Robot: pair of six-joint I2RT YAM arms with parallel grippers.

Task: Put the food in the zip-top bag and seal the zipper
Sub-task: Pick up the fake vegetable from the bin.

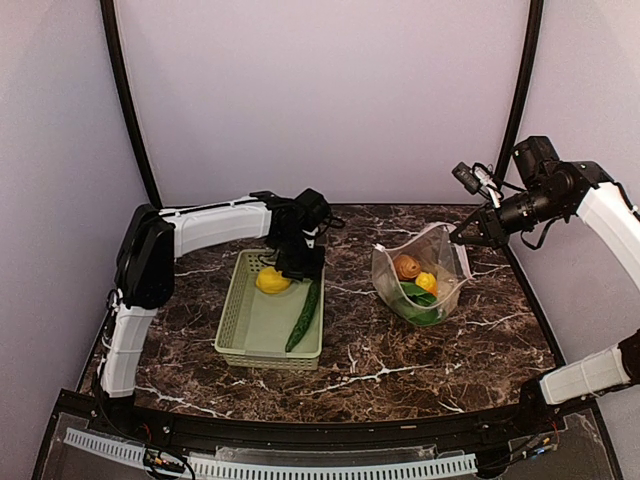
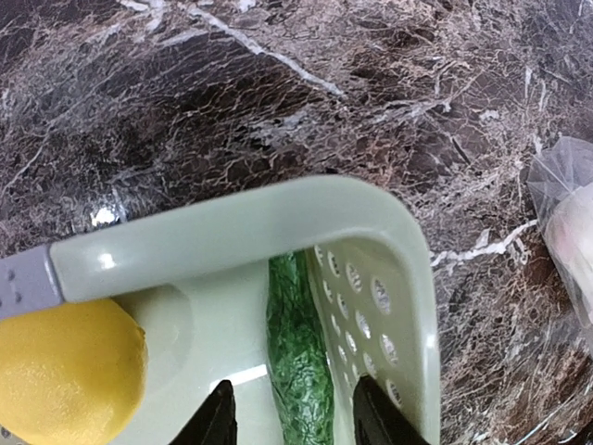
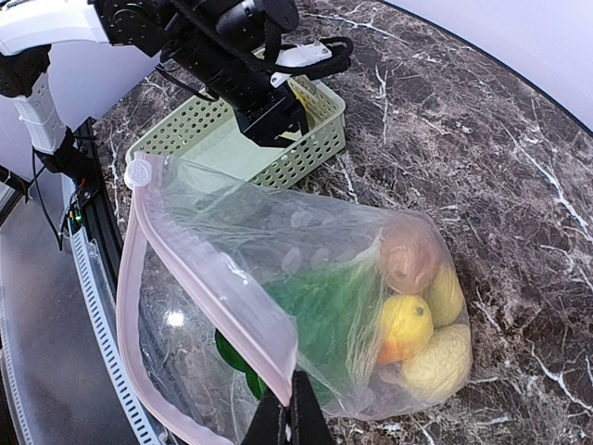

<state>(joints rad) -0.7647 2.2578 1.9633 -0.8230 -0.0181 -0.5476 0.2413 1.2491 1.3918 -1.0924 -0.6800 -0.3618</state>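
The cucumber (image 2: 296,362) is between my left gripper's fingers but below them, so they would miss it if they closed now. My left gripper needs to lower them first and then close on it.
The clear zip-top bag (image 1: 425,275) stands open on the marble, its pinkish zipper strip (image 3: 199,269) and white slider tab (image 3: 137,171) up. Inside are a brown potato (image 3: 408,255), an orange-yellow fruit (image 3: 403,326), corn (image 3: 435,363) and green bok choy (image 3: 315,315). My right gripper (image 3: 287,413) is shut on the bag's rim. My left gripper (image 2: 292,413) is open, low inside the pale green basket (image 1: 265,320), its fingers on either side of the dark green cucumber (image 2: 296,362), which lies against the basket's right wall. A yellow lemon (image 2: 65,380) lies beside it.
The basket's perforated wall (image 2: 371,306) stands close to my left gripper's right finger. Dark marble table (image 1: 400,360) lies between basket and bag. A black rail (image 1: 300,435) runs along the near edge.
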